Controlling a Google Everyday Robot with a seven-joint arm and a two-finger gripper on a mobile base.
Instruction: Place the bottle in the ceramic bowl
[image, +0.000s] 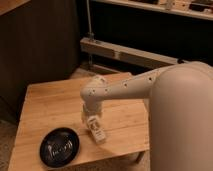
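I need to place the small cream-white bottle in the ceramic bowl (59, 146), so my gripper will next grip the bottle by its end with the cap (91, 121).
A small cream-white bottle (97, 131) lies on the wooden table (50, 107), near its front edge. The cap end points toward the back. My gripper (90, 120) hangs straight down from the white arm (125, 90), right over the bottle's far end. It is open, with its fingers on either side of that end. The bottle rests on the table. The glossy black ceramic bowl (59, 146) sits at the table's front left, a short way left of the bottle, with nothing in it.
My large white arm housing (182, 125) fills the right side and hides the table's right edge. A dark cabinet (40, 45) stands behind the table. A metal rail and shelving (130, 52) run along the back.
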